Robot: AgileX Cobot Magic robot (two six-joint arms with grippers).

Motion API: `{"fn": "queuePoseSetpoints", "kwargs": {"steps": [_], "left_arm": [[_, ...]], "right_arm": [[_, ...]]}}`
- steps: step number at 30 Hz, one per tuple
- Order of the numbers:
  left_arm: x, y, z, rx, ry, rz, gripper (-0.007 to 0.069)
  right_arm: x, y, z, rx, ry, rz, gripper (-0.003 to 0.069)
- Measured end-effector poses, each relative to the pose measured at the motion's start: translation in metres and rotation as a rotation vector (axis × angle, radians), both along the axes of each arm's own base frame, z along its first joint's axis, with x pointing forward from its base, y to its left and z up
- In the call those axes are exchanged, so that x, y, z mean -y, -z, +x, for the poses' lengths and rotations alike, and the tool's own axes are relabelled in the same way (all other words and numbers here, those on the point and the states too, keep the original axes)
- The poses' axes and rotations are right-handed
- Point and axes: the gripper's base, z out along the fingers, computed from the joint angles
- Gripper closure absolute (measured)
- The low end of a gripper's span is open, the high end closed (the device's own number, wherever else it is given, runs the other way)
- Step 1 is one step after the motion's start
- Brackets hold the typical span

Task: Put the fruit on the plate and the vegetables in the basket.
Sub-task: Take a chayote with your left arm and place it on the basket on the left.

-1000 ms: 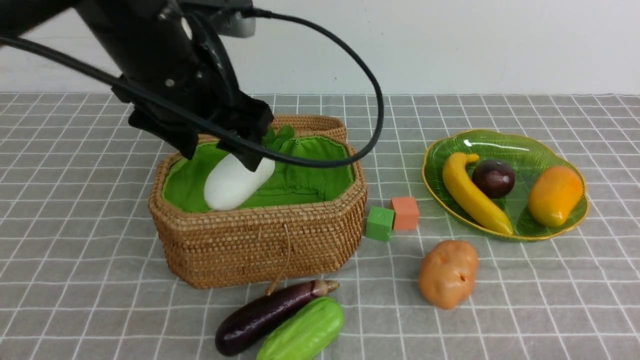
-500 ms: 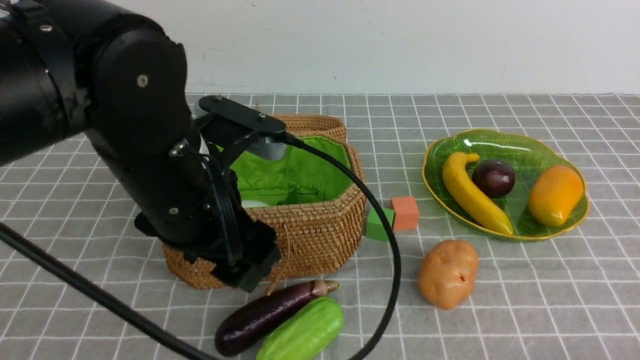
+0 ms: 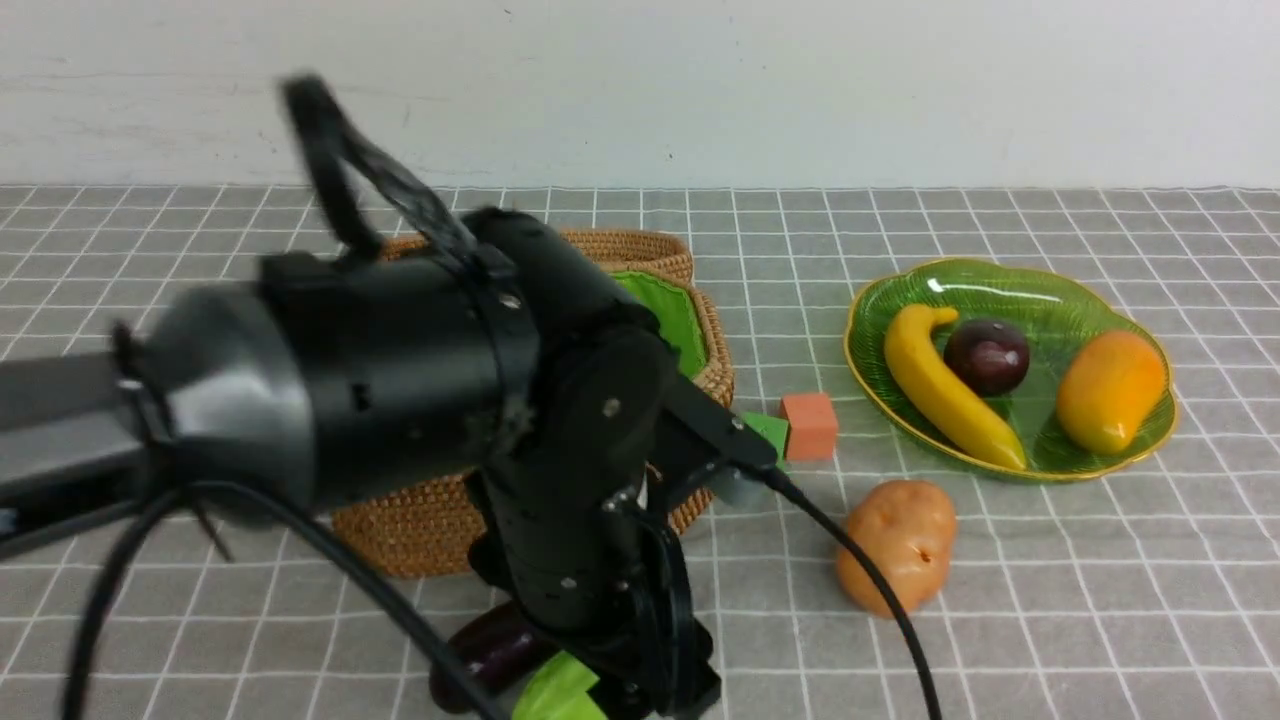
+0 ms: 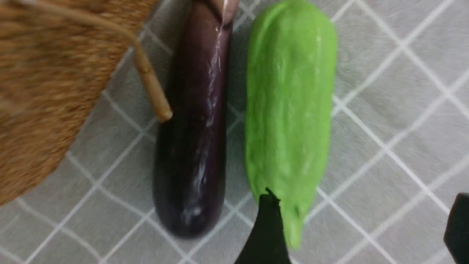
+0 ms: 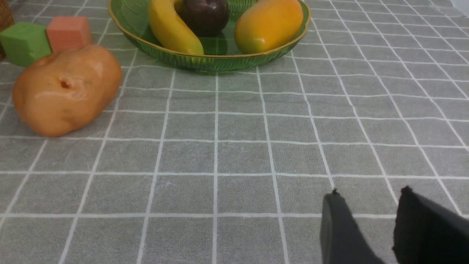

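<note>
I need to grab the bright green cucumber with my left gripper next, by its thick body (image 3: pixel 558 694). The cucumber needs to go in the wicker basket.
My left gripper (image 4: pixel 361 223) is open and empty, low over the near end of the bright green cucumber (image 4: pixel 289 106). One finger overlaps the cucumber's tip. The dark purple eggplant (image 4: pixel 194 121) lies beside the cucumber, by the wicker basket (image 4: pixel 40 80). In the front view the left arm hides most of the basket (image 3: pixel 700 375); the radish is hidden. The green plate (image 3: pixel 1010 290) holds the banana (image 3: pixel 940 390), plum (image 3: pixel 987 356) and mango (image 3: pixel 1108 390). The potato (image 3: pixel 897 545) lies on the cloth before the plate. My right gripper (image 5: pixel 370 205) is empty, jaws a little apart, low over the cloth.
A small orange cube (image 3: pixel 808 425) and a green cube (image 3: pixel 768 432) sit between basket and plate. The basket's wooden toggle (image 4: pixel 150 84) hangs against the eggplant. The left arm's cable (image 3: pixel 880 590) trails past the potato.
My left arm let go of the white radish in the basket, then swung toward the near edge and down. It is now over the eggplant and cucumber.
</note>
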Motion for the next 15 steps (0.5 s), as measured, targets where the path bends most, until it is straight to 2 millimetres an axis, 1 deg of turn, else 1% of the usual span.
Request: {"fn": "queuePoseSetpoints", "kwargs": {"steps": [2,6,7,11,15], "left_arm": [[0.005,0.016,0.004,-0.022,0.001,0.022,0.0040],[0.012,0.039,0.010,-0.047,0.003,0.042,0.0039],[0.012,0.043,0.012,-0.044,0.008,0.059,0.0039],[0.011,0.048,0.016,-0.024,0.021,0.088,0.0039],[0.019,0.065,0.019,-0.038,0.017,0.060,0.0041]], "right_arm": [[0.000,0.000,0.000,0.000,-0.001,0.000,0.0421],[0.000,0.000,0.000,0.000,-0.001,0.000,0.0421],[0.000,0.000,0.000,0.000,-0.001,0.000,0.0421],[0.000,0.000,0.000,0.000,-0.001,0.000,0.0421],[0.000,0.000,0.000,0.000,-0.001,0.000,0.0421]]}}
